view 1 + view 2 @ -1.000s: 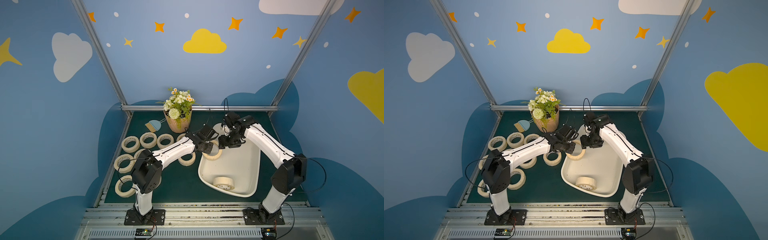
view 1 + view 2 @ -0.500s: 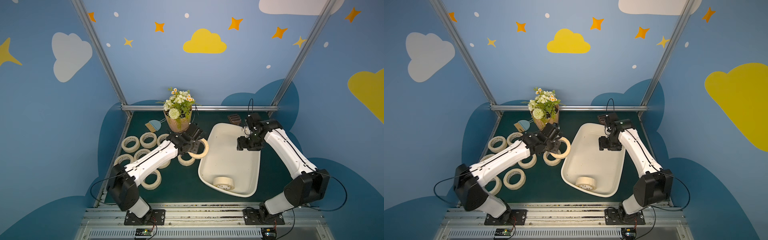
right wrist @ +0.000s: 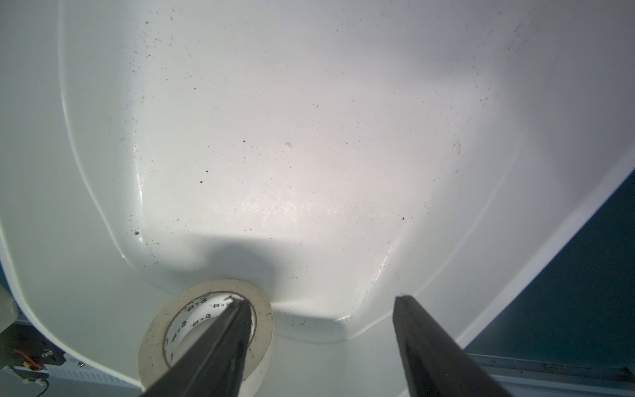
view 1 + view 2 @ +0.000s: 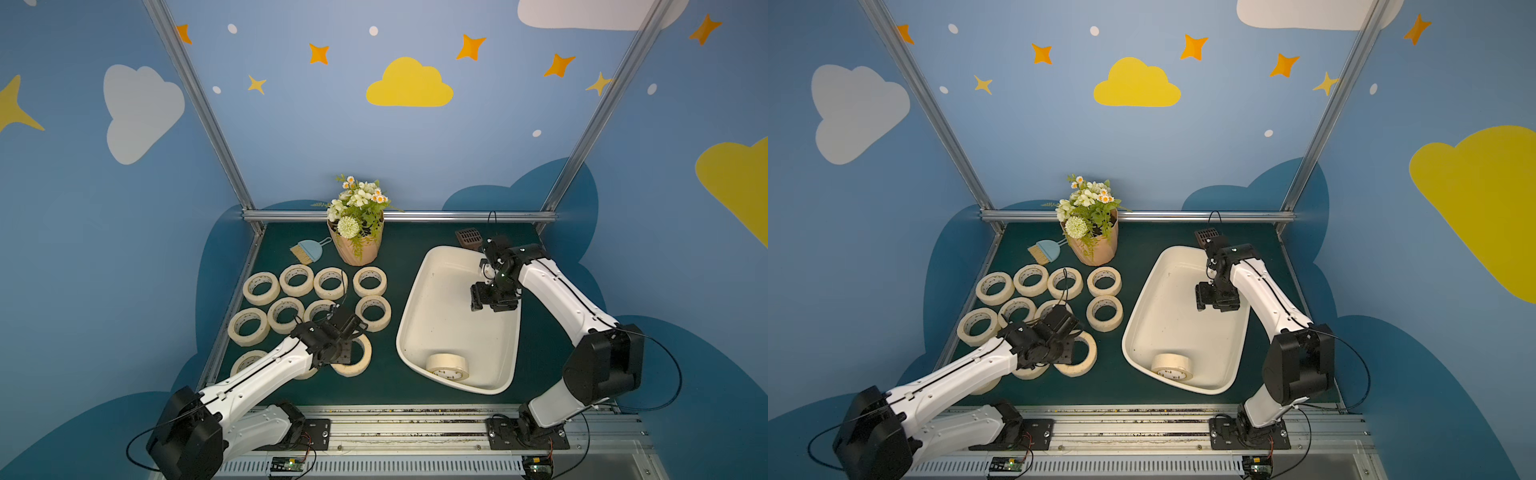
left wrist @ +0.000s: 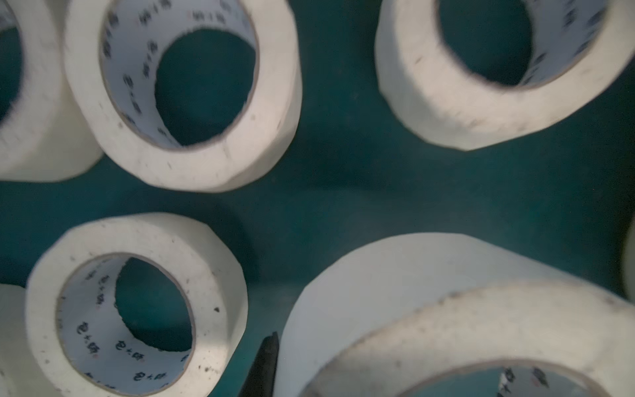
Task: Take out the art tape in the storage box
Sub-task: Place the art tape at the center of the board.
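Note:
The left gripper needs to keep holding the roll until it has lowered it about 6 cm and moved it about 2 cm outward, and only then should it let go. The roll would end on open mat, facing the gap between two rolls, if the gripper opened now.
The storage box [image 4: 405, 316] [image 4: 1128, 332], a shallow off-white tub, lies on the right of the green mat. One roll of art tape [image 4: 448, 366] [image 4: 1172, 366] [image 3: 206, 330] leans in its near corner. My right gripper [image 4: 484, 305] [image 4: 1208, 305] [image 3: 319, 309] hangs open over the box's far half, holding nothing. My left gripper [image 4: 349, 334] [image 4: 1073, 334] is shut on the wall of another roll [image 4: 354, 356] [image 5: 446, 309], held low at the front of the rolls on the mat. One finger [image 5: 266, 361] shows against the roll's outside; the other is hidden.
Several tape rolls [image 4: 297, 279] [image 4: 1030, 279] lie in rows on the mat's left half. A flowerpot [image 4: 356, 245] stands at the back middle, with a small blue dustpan and brush [image 4: 307, 251] beside it. A brown grid piece [image 4: 468, 237] lies behind the box.
My left gripper has carried a roll from the box's far left corner leftward and down to the rolls on the mat. My right gripper has drawn back to the right over the box.

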`<state>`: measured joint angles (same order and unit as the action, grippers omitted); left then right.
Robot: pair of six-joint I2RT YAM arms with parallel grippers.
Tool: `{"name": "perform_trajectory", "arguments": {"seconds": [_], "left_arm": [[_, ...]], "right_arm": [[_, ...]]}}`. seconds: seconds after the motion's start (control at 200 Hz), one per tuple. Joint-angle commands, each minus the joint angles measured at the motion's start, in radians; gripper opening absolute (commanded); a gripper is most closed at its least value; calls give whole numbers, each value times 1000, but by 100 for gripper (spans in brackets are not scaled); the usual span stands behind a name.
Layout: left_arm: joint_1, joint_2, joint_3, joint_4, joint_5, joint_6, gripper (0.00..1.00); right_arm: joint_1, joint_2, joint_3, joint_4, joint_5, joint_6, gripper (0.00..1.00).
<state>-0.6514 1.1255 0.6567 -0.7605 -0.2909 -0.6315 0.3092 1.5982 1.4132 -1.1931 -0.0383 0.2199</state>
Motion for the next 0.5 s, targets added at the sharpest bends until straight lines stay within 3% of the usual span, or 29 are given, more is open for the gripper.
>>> {"name": "perform_trajectory", "arguments": {"seconds": [0.0,0.235,0.491], "left_arm": [[18,5,-32,144,5,-98,4],[90,70,-126,302,28,-122,4],[201,94,-153,272,11,-128,4]], "right_arm": [[2,11,-4,9,-8,-4,71],[8,5,-37,26,-11,1,71],[12,-8,-67,30,-21,-7,71]]}}
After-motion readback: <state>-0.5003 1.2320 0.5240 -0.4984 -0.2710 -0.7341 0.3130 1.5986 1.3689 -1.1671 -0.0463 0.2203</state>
